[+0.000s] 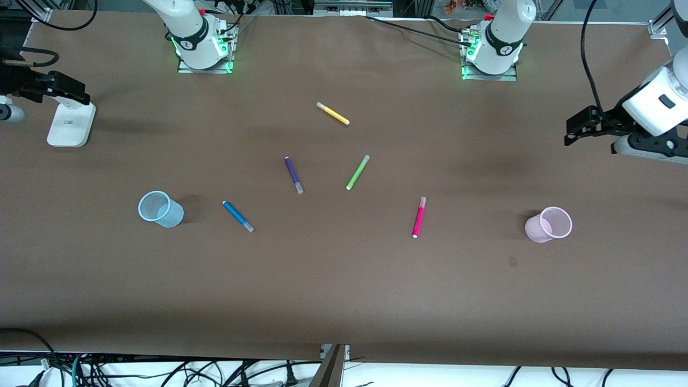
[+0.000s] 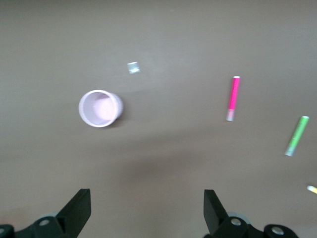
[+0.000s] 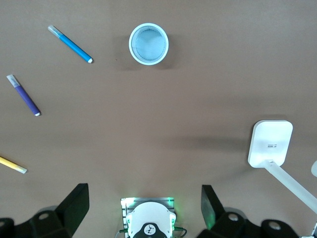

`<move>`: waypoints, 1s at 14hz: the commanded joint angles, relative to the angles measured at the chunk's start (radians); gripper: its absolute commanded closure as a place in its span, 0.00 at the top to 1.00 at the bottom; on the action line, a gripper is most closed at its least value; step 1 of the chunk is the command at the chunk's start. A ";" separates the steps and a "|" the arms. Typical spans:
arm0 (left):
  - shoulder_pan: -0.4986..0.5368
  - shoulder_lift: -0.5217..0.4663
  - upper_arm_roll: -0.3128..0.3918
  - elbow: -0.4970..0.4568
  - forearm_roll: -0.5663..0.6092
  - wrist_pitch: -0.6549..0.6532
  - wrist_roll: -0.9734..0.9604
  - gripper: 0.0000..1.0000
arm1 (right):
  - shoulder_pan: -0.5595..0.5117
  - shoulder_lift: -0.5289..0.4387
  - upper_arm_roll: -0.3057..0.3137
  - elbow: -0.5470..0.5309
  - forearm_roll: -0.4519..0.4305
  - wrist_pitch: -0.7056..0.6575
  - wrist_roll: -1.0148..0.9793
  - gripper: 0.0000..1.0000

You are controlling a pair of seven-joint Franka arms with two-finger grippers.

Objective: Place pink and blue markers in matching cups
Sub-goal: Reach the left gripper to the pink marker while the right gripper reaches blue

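Note:
The pink marker's pink body will stay free to enter the pale pink cup [image 1: 549, 224], so my left gripper should grab the marker by its clear cap [image 1: 423, 202] next.
The pink marker [image 1: 418, 217] lies flat on the brown table, about mid-table; it also shows in the left wrist view [image 2: 233, 98]. The pale pink cup [image 1: 549, 224] stands upright toward the left arm's end, also in the left wrist view [image 2: 100, 108]. The blue marker [image 1: 237, 216] lies flat beside the upright pale blue cup [image 1: 160, 209] toward the right arm's end; both show in the right wrist view, the marker [image 3: 71, 44] and the cup [image 3: 148, 43]. My left gripper [image 1: 571, 131] [image 2: 147, 198] is open and empty, up over the table's left-arm end. My right gripper [image 1: 80, 94] [image 3: 144, 196] is open and empty, up over the right-arm end.
A dark purple pen [image 1: 293, 174], a green pen [image 1: 357, 172] and a yellow pen [image 1: 332, 113] lie mid-table, farther from the front camera than the two markers. A white stand [image 1: 71, 124] sits below the right gripper. A small patch [image 1: 513, 262] lies near the pink cup.

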 commanded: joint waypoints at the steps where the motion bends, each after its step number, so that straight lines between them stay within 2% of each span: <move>1: -0.019 0.063 -0.052 -0.012 -0.037 0.065 0.020 1.00 | -0.003 0.021 0.003 0.025 -0.001 -0.013 0.020 1.00; 3: -0.021 0.132 -0.121 -0.017 -0.026 0.131 0.007 1.00 | 0.001 0.056 0.003 0.025 0.000 -0.009 0.013 1.00; 7: -0.031 0.293 -0.195 -0.020 -0.025 0.289 -0.041 1.00 | 0.006 0.131 0.008 0.028 0.042 -0.003 0.008 1.00; 9: -0.076 0.367 -0.194 -0.026 -0.023 0.370 -0.068 1.00 | 0.013 0.168 0.011 0.025 0.043 0.029 0.005 1.00; 12: -0.146 0.442 -0.197 -0.098 0.063 0.549 -0.206 1.00 | 0.039 0.220 0.013 0.025 0.042 0.120 -0.079 1.00; 14: -0.174 0.496 -0.195 -0.104 0.064 0.597 -0.214 1.00 | 0.075 0.284 0.013 0.025 0.043 0.183 -0.096 1.00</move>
